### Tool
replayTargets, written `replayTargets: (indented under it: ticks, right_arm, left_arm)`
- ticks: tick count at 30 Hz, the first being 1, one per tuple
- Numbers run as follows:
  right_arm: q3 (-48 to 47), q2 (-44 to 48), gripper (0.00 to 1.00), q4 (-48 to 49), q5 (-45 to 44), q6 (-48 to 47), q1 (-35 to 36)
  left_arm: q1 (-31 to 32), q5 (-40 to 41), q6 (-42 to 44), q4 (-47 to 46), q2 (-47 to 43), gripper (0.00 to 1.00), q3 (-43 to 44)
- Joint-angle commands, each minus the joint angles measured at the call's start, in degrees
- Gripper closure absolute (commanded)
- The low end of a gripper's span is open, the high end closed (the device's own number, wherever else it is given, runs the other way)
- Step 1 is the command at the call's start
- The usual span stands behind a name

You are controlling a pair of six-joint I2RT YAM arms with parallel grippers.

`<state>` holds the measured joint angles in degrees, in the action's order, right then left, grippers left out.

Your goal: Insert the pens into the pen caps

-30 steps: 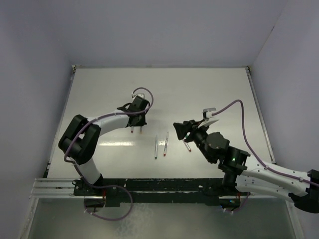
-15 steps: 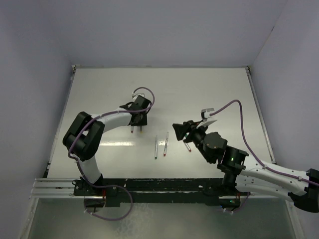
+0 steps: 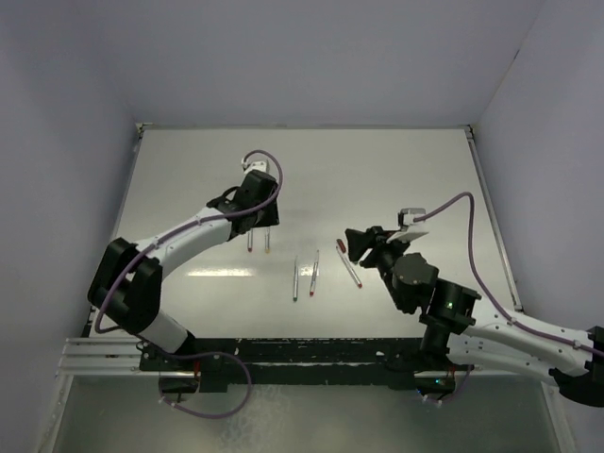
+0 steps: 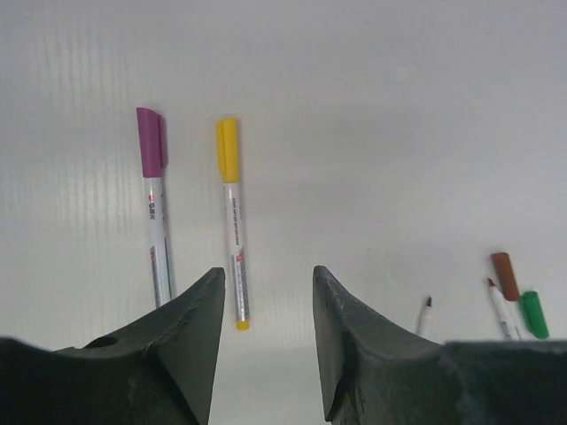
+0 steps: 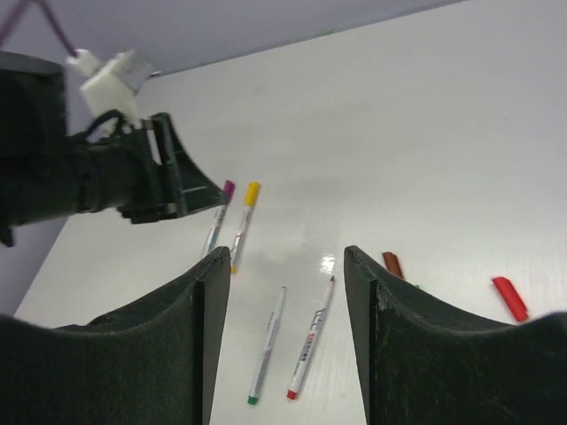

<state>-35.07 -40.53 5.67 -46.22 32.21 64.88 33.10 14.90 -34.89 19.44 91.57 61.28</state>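
The pen's tip needs to stay free to go into the green cap. My left gripper should grab the pen with the green end by its body near that end [image 3: 295, 286].
My left gripper [image 3: 260, 225] [image 4: 266, 283] is open and empty, just above the near ends of two capped pens, one with a magenta cap [image 4: 151, 142] and one with a yellow cap [image 4: 228, 149]. My right gripper [image 3: 347, 243] [image 5: 283, 266] is open and empty. Two uncapped pens lie side by side mid-table, one with a green end [image 5: 267, 345] [image 3: 295, 278] and one with a red end [image 5: 310, 341] [image 3: 313, 274]. A dark red cap [image 5: 392, 263] [image 4: 505, 274] and a green cap [image 4: 533, 314] lie by the fifth pen's tip. A fifth pen [image 3: 349, 264] with its cap off lies beside my right gripper.
The white table [image 3: 406, 179] has raised edges on its left, right and far sides. A black rail [image 3: 283, 354] with both arm bases runs along the near edge. Grey walls stand behind and at both sides.
My left gripper has moved up, showing more of the magenta and yellow pens. My right gripper has moved right, leaving the fifth pen lying in full view.
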Motion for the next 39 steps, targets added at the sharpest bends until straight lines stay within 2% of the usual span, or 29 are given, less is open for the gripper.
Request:
replayTargets:
  ticks: [1, 3, 6, 9, 13, 18, 39]
  right_arm:
    - [-2.3, 0.9, 0.44, -9.9, -10.2, 4.1, -0.9]
    - [-3.8, 0.2, 0.44, -15.7, -9.6, 6.6, -3.6]
    - [-4.6, -1.4, 0.45, -21.3, -1.4, 8.5, -12.0]
    - [-3.4, -3.2, 0.45, -20.5, 6.7, 7.4, -20.5]
    - [-2.8, -9.2, 0.46, -18.5, 13.1, 6.4, -25.5]
    - [-2.2, -13.7, 0.48, -14.8, 16.5, 6.2, -26.6]
    - [0.8, -12.3, 0.49, -9.6, 19.5, 5.4, -26.8]
  left_arm:
    - [3.8, -0.3, -0.4, -0.5, -6.7, 0.53, -1.1]
    - [7.5, 1.2, -1.2, -0.5, -8.0, 0.53, -2.6]
    - [13.6, 3.5, -3.2, 0.1, -8.4, 0.53, -4.1]
    - [18.8, 5.4, -6.1, 1.4, -7.9, 0.52, -5.3]
    - [22.4, 7.0, -8.6, 3.7, -6.8, 0.52, -5.7]
    - [25.6, 9.6, -11.0, 6.2, -4.8, 0.52, -5.7]
    - [27.3, 9.7, -15.0, 9.2, 5.1, 0.52, -4.3]
